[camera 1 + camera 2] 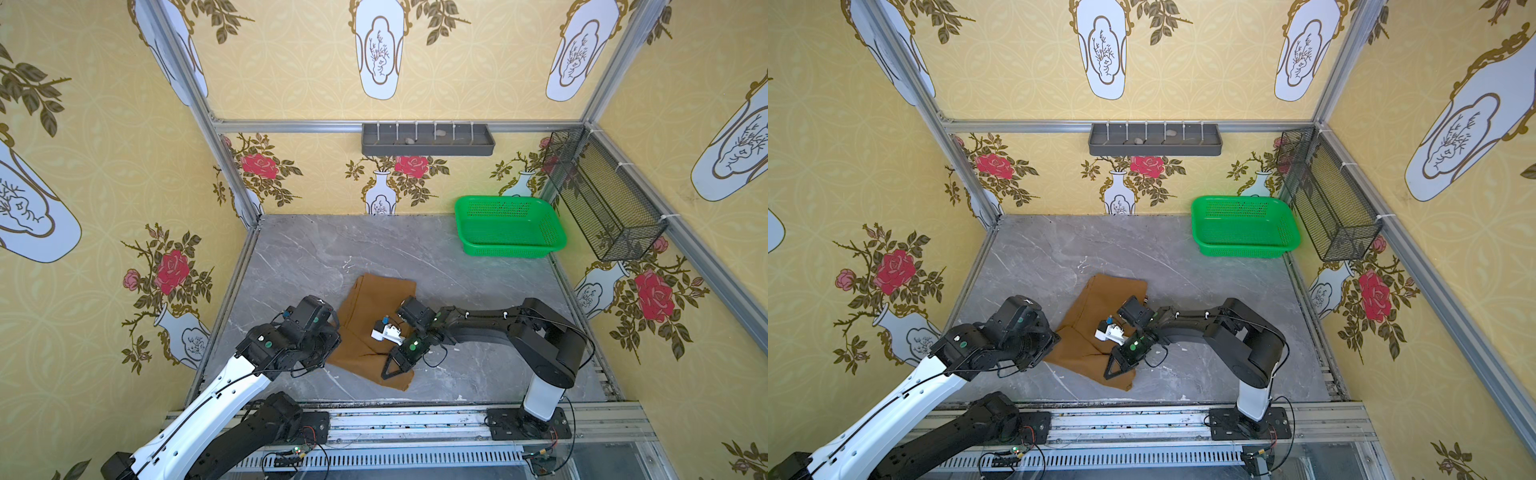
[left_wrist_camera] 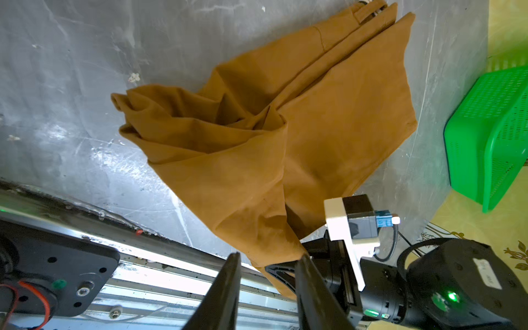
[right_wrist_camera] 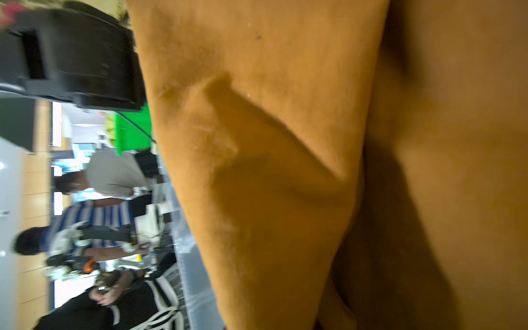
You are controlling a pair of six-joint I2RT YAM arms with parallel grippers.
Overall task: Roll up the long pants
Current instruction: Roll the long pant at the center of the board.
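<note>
I should next use my left gripper to grab the long pants' folded near edge beside my right gripper's hold, to roll the fold over.
The long pants (image 1: 374,299) (image 1: 1104,299) lie as a folded ochre-brown bundle on the grey marble table (image 1: 311,257), towards its near side. My right gripper (image 1: 386,374) (image 1: 1108,375) is shut on the pants' near edge and pulls a fold (image 2: 243,200) up off the table. Brown cloth (image 3: 271,171) fills most of the right wrist view and hides that gripper's fingers. My left gripper (image 2: 271,255) stands open just left of the pants, with nothing between its fingers (image 2: 228,285). Its tips are close to the held corner and to the right gripper's finger (image 2: 281,274). In both top views the left wrist hides the left gripper.
A green plastic basket (image 1: 509,226) (image 1: 1244,226) (image 2: 491,137) stands at the table's back right corner. A black wire basket (image 1: 602,195) hangs on the right wall and a grey shelf tray (image 1: 428,139) on the back wall. The metal rail (image 1: 415,419) with both arm bases runs along the near edge.
</note>
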